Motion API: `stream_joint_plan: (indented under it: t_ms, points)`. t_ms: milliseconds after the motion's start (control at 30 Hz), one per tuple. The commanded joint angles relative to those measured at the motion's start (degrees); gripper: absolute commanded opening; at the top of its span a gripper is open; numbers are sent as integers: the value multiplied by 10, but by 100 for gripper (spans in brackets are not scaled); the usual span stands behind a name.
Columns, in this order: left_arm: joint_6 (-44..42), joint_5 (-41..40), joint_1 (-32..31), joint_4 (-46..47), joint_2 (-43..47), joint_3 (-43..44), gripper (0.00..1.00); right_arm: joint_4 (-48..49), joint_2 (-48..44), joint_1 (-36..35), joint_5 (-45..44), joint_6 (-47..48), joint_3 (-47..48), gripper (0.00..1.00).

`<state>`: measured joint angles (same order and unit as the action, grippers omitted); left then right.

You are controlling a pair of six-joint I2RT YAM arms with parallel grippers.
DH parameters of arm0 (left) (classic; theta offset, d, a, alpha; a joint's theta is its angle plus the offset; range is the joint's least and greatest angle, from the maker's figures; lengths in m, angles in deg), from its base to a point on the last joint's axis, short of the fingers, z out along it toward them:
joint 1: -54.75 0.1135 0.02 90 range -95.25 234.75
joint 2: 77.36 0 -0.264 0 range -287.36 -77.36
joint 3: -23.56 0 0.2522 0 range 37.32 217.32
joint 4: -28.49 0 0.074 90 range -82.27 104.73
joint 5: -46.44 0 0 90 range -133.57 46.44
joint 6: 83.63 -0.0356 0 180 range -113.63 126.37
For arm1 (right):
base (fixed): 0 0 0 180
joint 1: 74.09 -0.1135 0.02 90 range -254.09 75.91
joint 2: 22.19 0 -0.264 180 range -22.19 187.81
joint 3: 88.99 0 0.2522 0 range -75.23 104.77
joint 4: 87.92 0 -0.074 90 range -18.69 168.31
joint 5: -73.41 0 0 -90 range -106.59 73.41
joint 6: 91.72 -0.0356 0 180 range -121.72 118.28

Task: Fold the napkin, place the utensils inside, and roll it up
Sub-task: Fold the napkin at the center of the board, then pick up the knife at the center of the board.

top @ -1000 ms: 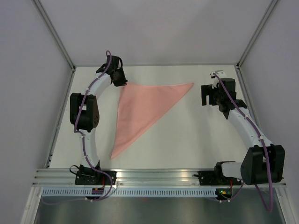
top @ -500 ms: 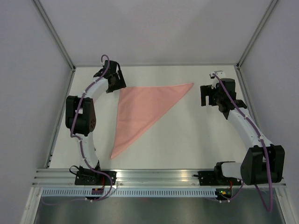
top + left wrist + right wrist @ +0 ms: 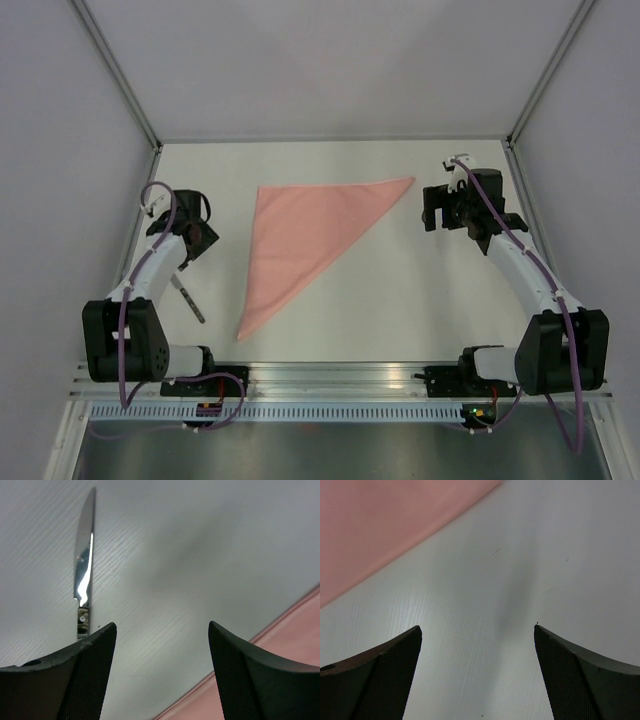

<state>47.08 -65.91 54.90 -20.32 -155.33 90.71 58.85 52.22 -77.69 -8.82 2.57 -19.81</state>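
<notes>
I should next grab the knife with my left gripper by its dark handle (image 3: 196,311) (image 3: 83,624), with my fingers across the handle's narrow sides. The blade then stays free to lie along the napkin's edge.
The pale pink napkin (image 3: 305,240) lies folded into a triangle in the middle of the white table, one tip at the far right and one near the front. A slim dark knife (image 3: 189,298) lies left of it; its shiny blade (image 3: 83,565) shows in the left wrist view. My left gripper (image 3: 196,236) hangs open above the table between the knife and the napkin's edge (image 3: 295,630). My right gripper (image 3: 438,208) is open over bare table just right of the napkin's far tip (image 3: 380,525). Nothing sits between either pair of fingers.
Grey walls with metal corner posts (image 3: 115,70) enclose the table on three sides. A ribbed aluminium rail (image 3: 330,378) carrying both arm bases runs along the near edge.
My left gripper has let go of the napkin's far left corner, opened and swung back toward the front left, uncovering the knife. The right gripper has barely moved.
</notes>
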Motion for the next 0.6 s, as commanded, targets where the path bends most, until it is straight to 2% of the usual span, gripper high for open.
stream_joint_plan:
  t_ms: [0,367,567]
  points:
    - [48,14,33,-14,46,-56,79,-14,13,0,22,-6,5,98]
    - [86,46,96,-58,77,-116,80,-18,20,0,34,-3,2,97]
    - [102,41,103,-69,78,-124,80,-19,16,0,33,0,1,97]
